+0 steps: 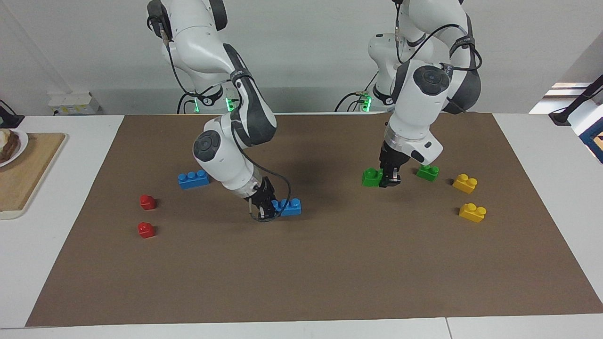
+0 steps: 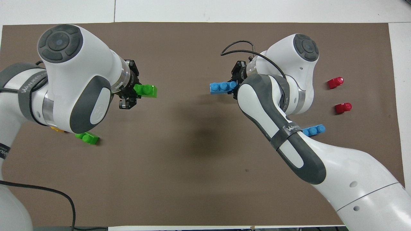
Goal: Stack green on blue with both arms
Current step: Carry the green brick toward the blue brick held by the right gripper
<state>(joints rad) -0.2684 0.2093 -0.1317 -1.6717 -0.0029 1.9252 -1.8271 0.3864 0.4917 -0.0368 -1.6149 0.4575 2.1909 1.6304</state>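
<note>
Next, my left gripper will carry the green brick [image 2: 138, 89] it already holds to my right gripper to stack it on the blue brick.
One green brick [image 1: 372, 177] [image 2: 146, 90] is up off the brown mat toward the left arm's end. My left gripper [image 1: 390, 181] [image 2: 130, 91] holds this brick by its end, with a finger on either side of it. One blue brick [image 1: 289, 207] [image 2: 221, 87] is up off the mat toward the right arm's end. My right gripper [image 1: 267, 209] [image 2: 237, 84] holds this blue brick by its end. A second green brick [image 1: 427, 173] [image 2: 87, 138] and a second blue brick [image 1: 193, 179] [image 2: 314, 130] lie nearer to the robots.
Two yellow bricks [image 1: 465, 183] [image 1: 472, 212] lie beside the green ones at the left arm's end. Two red bricks [image 1: 147, 202] [image 1: 146, 230] lie at the right arm's end. A wooden board [image 1: 23, 174] with a plate sits off the mat there.
</note>
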